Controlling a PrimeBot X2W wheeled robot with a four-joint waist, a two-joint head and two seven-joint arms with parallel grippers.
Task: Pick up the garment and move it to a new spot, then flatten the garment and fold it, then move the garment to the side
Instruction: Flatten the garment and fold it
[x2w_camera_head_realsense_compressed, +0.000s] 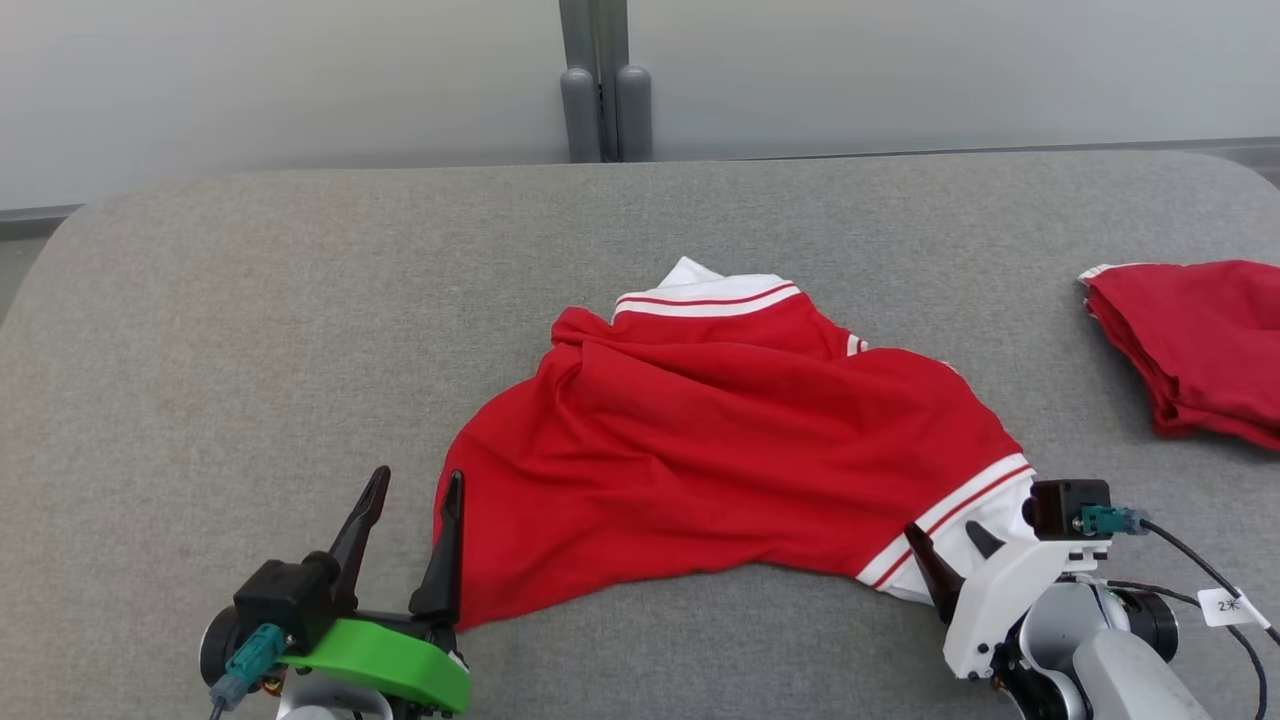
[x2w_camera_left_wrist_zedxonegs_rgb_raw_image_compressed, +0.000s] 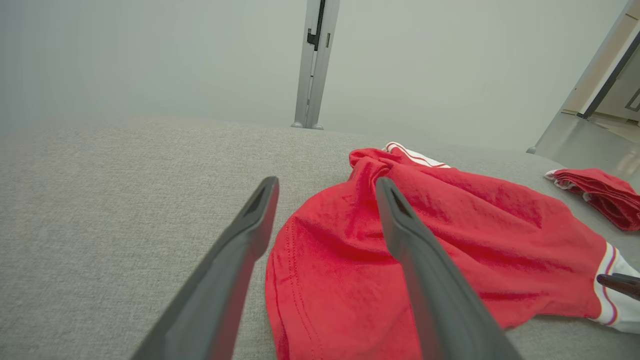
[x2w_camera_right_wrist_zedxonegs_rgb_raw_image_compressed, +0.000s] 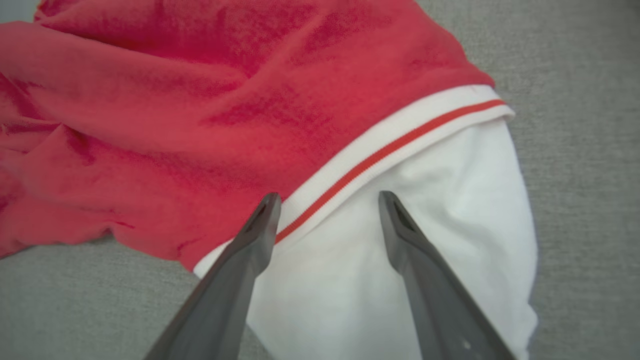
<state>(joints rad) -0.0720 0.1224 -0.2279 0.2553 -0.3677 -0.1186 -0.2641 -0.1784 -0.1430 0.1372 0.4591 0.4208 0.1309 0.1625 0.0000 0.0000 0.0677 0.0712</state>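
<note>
The crumpled red garment (x2w_camera_head_realsense_compressed: 720, 444) needs to be flattened, so my right gripper will grab the edge of its white sleeve (x2w_camera_head_realsense_compressed: 974, 538) next.
A red garment (x2w_camera_head_realsense_compressed: 720, 440) with white, red-striped cuffs lies crumpled in the middle of the grey table (x2w_camera_head_realsense_compressed: 250, 330). My left gripper (x2w_camera_head_realsense_compressed: 412, 483) stands open at the garment's near left edge, its right finger by the hem. In the left wrist view the left gripper (x2w_camera_left_wrist_zedxonegs_rgb_raw_image_compressed: 326, 186) straddles the hem of the red cloth (x2w_camera_left_wrist_zedxonegs_rgb_raw_image_compressed: 450, 240). My right gripper (x2w_camera_head_realsense_compressed: 950, 540) is open over the white part at the garment's near right corner. The right wrist view has the right gripper (x2w_camera_right_wrist_zedxonegs_rgb_raw_image_compressed: 325, 200) spread above the white cloth (x2w_camera_right_wrist_zedxonegs_rgb_raw_image_compressed: 450, 200), beside the striped band (x2w_camera_right_wrist_zedxonegs_rgb_raw_image_compressed: 400, 135).
A second red garment (x2w_camera_head_realsense_compressed: 1200, 340), folded, lies at the table's right edge; it also shows in the left wrist view as a folded red pile (x2w_camera_left_wrist_zedxonegs_rgb_raw_image_compressed: 600, 195). A grey post (x2w_camera_head_realsense_compressed: 605, 100) stands behind the table's far edge. Bare table lies to the left and front.
</note>
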